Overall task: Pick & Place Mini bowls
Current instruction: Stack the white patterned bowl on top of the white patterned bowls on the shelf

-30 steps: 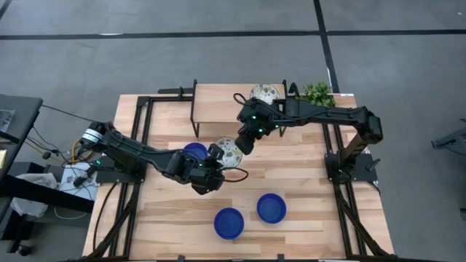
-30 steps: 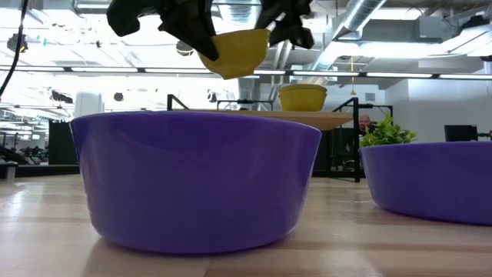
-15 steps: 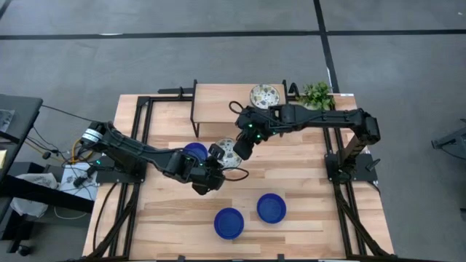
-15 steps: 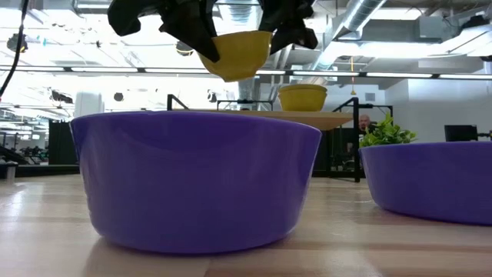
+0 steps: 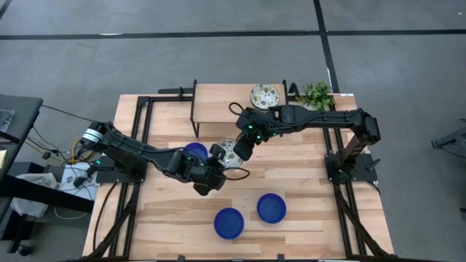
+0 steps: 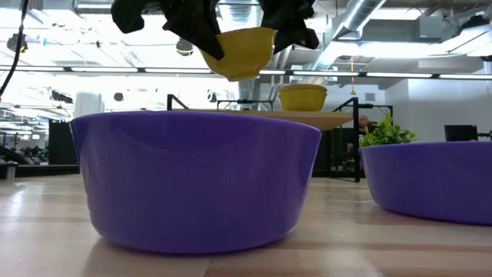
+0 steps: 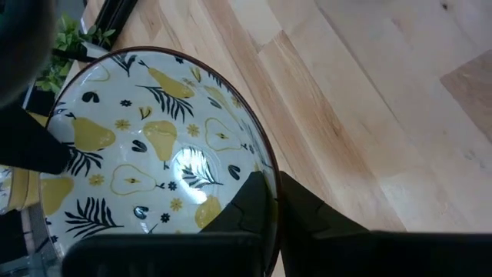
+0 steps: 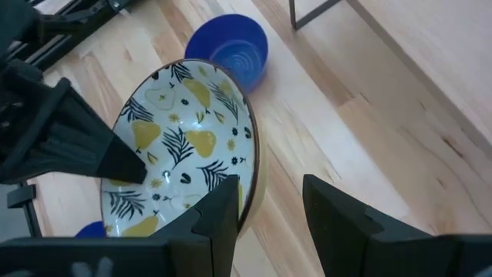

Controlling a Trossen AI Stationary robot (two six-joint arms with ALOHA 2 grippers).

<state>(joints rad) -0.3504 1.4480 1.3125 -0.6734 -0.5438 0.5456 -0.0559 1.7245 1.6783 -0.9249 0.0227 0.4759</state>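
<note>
The patterned bowl needs to be stacked with the bowl on the shelf, so my right gripper should next grab the patterned bowl by its rim [image 8: 247, 181].
A mini bowl [image 5: 228, 153], white inside with yellow pears and dark leaves and yellow outside [image 6: 238, 52], hangs above the table's middle. My left gripper [image 7: 273, 208] is shut on its near-left rim. My right gripper [image 8: 265, 204] is open at the opposite rim [image 8: 254, 181], one finger inside the bowl and one outside; I cannot tell whether either touches. A blue mini bowl [image 5: 194, 151] stands on the table below my left arm. Two more blue ones [image 5: 229, 222] [image 5: 271, 207] stand near the front edge. A second patterned bowl [image 5: 265, 95] rests on the raised wooden shelf [image 5: 218, 102]. My left gripper pinches the patterned bowl's rim [image 7: 265, 173] with one finger inside the bowl and one outside its wall. The fingers slant down from the table's left and near side. The bowl is lifted clear of the table, its mouth up and nearly level.
A small green plant [image 5: 317, 93] stands at the far right corner beside the shelf. The shelf's black metal legs [image 5: 195, 109] stand just beyond the blue bowl. Bare wood lies at the table's front left and right of the two near bowls.
My right gripper has come a little toward the near edge and down, tipping more steeply, so that its fingers now stand over the held bowl's far rim. The bowl on the shelf, half hidden by that arm before, shows whole.
</note>
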